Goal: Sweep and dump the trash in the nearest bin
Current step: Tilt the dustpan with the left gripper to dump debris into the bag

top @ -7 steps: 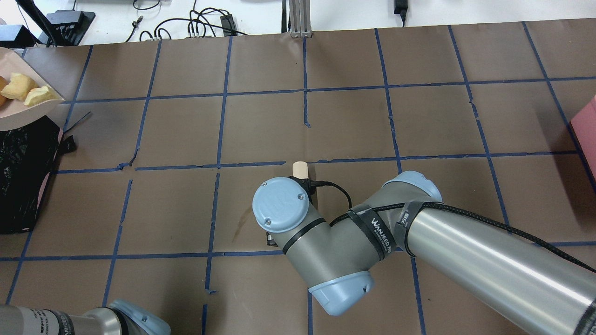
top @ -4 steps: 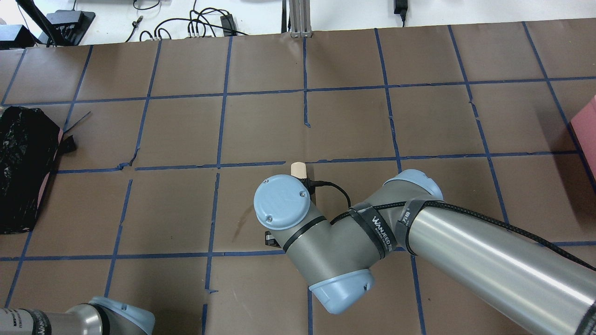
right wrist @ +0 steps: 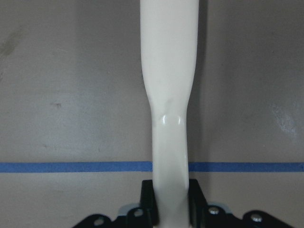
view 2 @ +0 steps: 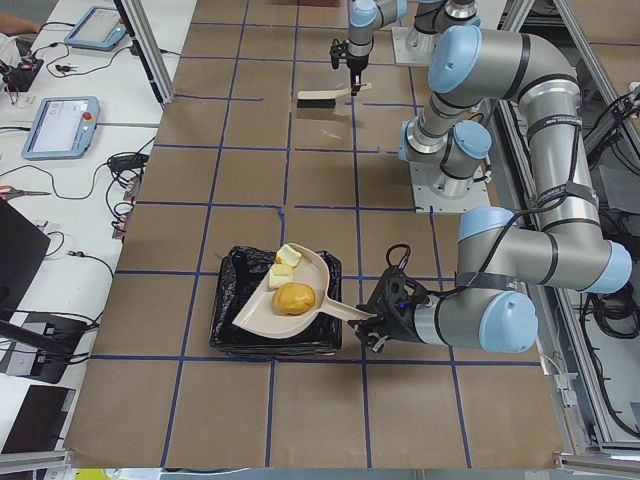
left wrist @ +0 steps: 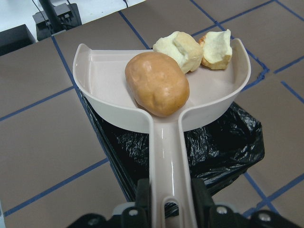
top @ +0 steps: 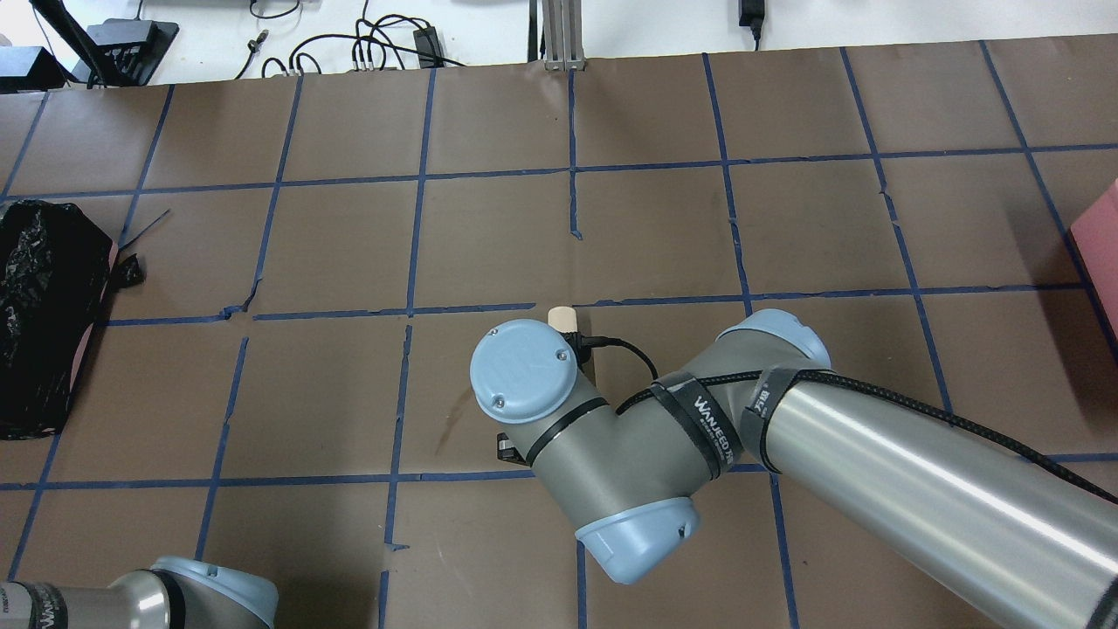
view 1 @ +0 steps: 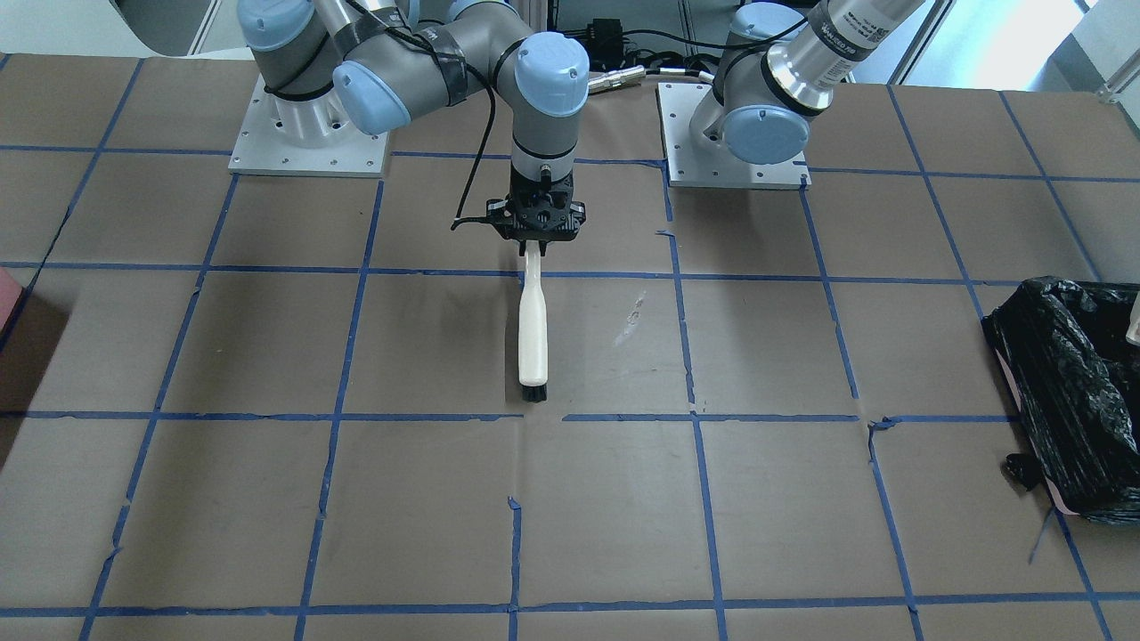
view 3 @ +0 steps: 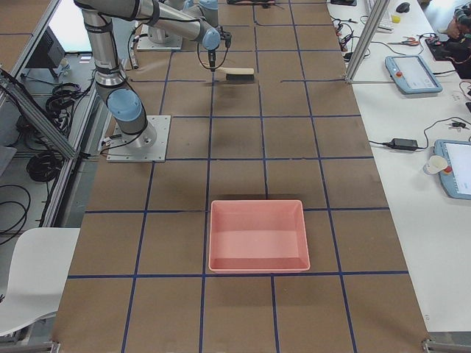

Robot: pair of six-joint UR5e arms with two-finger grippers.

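The brush is ready for my right gripper to release now. Its bristles touch the brown paper and its white handle lies low over the paper.
My left gripper (left wrist: 168, 209) is shut on the handle of a beige dustpan (left wrist: 109, 80). The pan holds the trash: a brown bun (left wrist: 156, 83) and two pale chunks (left wrist: 178, 50). It hangs over the black-bagged bin (left wrist: 223, 142). The exterior left view shows the pan (view 2: 260, 315) above the bin (view 2: 230, 330), with my left gripper (view 2: 375, 320) beside it. My right gripper (view 1: 534, 240) is shut on the white handle of a brush (view 1: 533, 329) at the table's middle, bristles on the paper. The handle (right wrist: 168, 71) fills the right wrist view.
A pink tray (view 3: 257, 265) with no bag stands on the table's right end, its corner at the overhead view's edge (top: 1102, 236). The bin (top: 44, 314) sits at the left edge. Brown paper with a blue tape grid (top: 568, 175) covers the table.
The dustpan with the trash has left the overhead view's top-left corner, and the left arm's elbow has shifted left. The right arm with the brush has barely moved.
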